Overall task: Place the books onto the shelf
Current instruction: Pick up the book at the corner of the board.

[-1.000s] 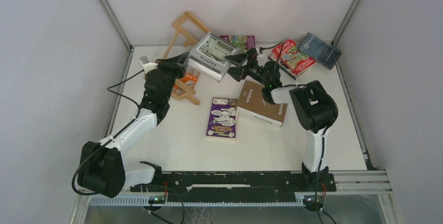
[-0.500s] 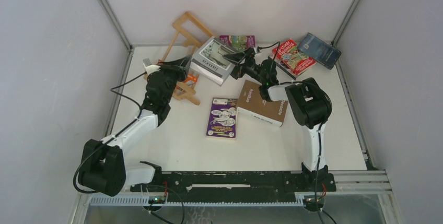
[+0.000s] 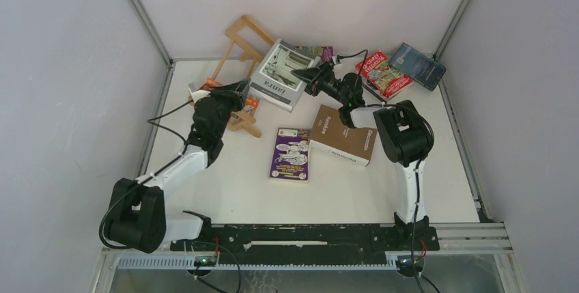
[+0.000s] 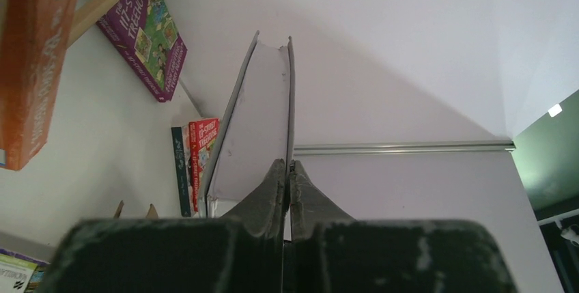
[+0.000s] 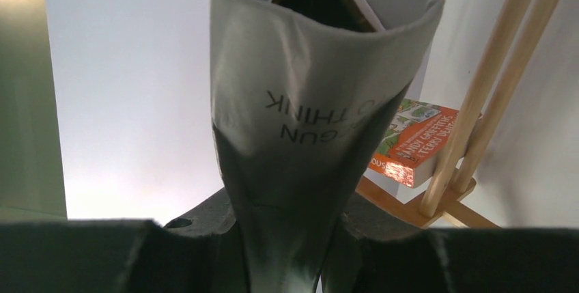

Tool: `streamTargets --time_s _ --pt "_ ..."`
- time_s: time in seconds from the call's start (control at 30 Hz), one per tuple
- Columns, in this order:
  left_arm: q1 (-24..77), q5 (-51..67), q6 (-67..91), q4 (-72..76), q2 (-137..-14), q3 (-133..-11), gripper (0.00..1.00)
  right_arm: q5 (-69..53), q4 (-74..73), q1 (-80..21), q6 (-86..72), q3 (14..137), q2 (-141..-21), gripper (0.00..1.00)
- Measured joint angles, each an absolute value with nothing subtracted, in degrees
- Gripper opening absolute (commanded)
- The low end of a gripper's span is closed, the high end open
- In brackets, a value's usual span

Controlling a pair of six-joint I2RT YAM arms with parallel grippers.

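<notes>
The grey-white book (image 3: 276,74) (image 5: 300,102) would rise with the robot's right gripper if it lifted now, because the gripper's fingers are shut firmly around the book's spine.
The grey-white book (image 3: 276,74) stands tilted up at the back, held between both grippers. My right gripper (image 3: 308,74) is shut on its spine (image 5: 307,122), which fills the right wrist view. My left gripper (image 3: 244,89) is shut at the book's lower left corner. In the left wrist view its fingertips (image 4: 287,164) pinch the thin grey cover (image 4: 290,102). The wooden shelf (image 3: 240,39) leans at the back left with an orange book (image 3: 249,102) in it. On the table lie a purple book (image 3: 291,153), a brown book (image 3: 343,136), a red book (image 3: 382,73) and a dark blue book (image 3: 418,65).
Another purple book (image 3: 317,52) lies partly hidden behind the raised one. The shelf's rails (image 5: 478,102) and the orange book (image 5: 410,144) are on the right in the right wrist view. White walls enclose the table on three sides.
The right gripper has closed on the grey-white book's spine. The book has tilted so that its front cover now faces up more. The left gripper has shifted slightly along with it.
</notes>
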State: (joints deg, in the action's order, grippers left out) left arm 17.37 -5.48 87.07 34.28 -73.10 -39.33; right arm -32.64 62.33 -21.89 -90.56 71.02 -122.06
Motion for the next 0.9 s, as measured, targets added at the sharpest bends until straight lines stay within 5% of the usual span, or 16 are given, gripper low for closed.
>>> streamTargets --time_s 0.33,0.67,0.73,0.9 --pt "16.2 -5.2 86.4 30.4 -68.2 -37.4 0.37 -36.1 59.7 -21.8 -87.5 73.4 -122.1 0.27" --pt "14.2 -7.1 80.6 20.4 -55.4 -36.6 0.47 -39.3 54.0 -21.6 -81.1 77.5 -122.1 0.27" --pt "14.2 -7.7 79.3 17.9 -53.4 -36.5 0.61 -39.6 52.4 -21.4 -79.8 77.7 -122.1 0.27" --pt "14.2 -9.0 75.9 11.0 -51.0 -36.5 0.64 -40.9 48.4 -21.1 -75.9 79.6 -122.1 0.27"
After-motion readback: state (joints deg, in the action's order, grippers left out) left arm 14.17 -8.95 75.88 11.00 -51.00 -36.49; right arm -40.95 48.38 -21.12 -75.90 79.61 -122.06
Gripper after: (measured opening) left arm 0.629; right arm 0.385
